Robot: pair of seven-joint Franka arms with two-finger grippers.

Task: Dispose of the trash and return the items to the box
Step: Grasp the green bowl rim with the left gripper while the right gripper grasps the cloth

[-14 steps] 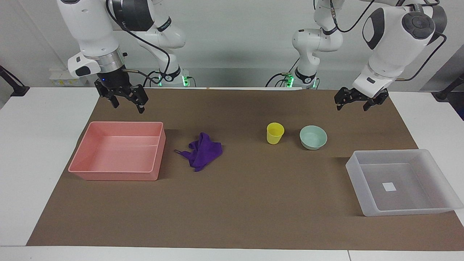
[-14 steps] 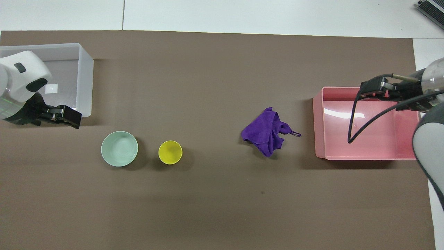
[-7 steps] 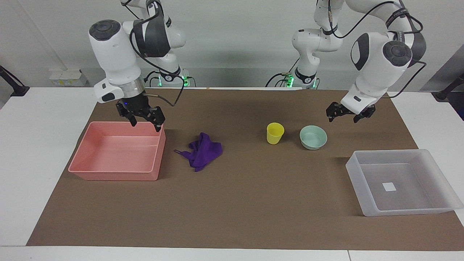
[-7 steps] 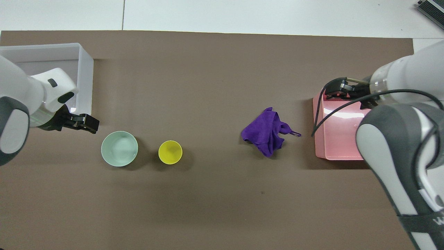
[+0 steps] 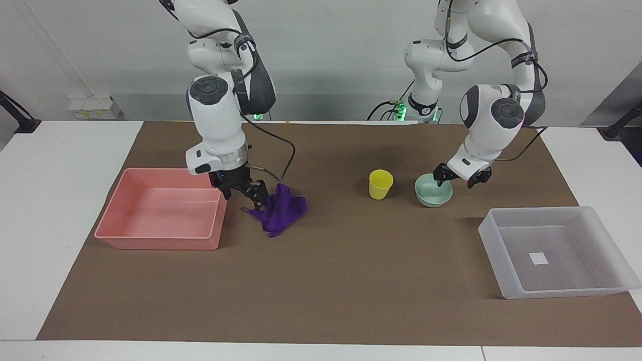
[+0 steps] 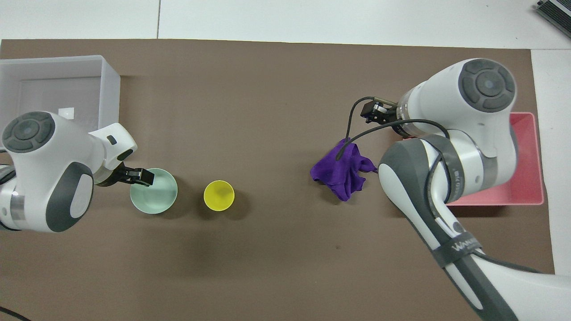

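I need to grab the mint-green bowl next with my left gripper by its thin rim point(image 6: 133, 185), because the bowl is wider than my fingers can open.
The purple rag point(image 5: 282, 210) lies crumpled on the brown mat beside the pink tray; it also shows in the overhead view point(image 6: 339, 171). My right gripper point(image 5: 244, 193) is open and still well above the mat, near the rag but not yet at it. The gripper also shows in the overhead view. The yellow cup point(image 5: 380, 184) point(image 6: 219, 195) stands upright beside the mint-green bowl point(image 5: 431, 194) point(image 6: 156, 196). My left gripper point(image 5: 457, 178) point(image 6: 142, 176) is open, just over the bowl's rim at the left arm's end. The frosted box point(image 5: 554, 211) point(image 6: 109, 89) is empty.
The pink tray point(image 5: 155, 241) point(image 6: 528, 156) is empty and sits at the right arm's end of the mat. The brown mat point(image 5: 351, 281) covers most of the white table. The right arm's forearm lies over part of the pink tray in the overhead view.
Both grippers have come down and moved inward. The right went from over the pink tray to near the rag. The left went from above the mat to the bowl's rim. No object has moved.
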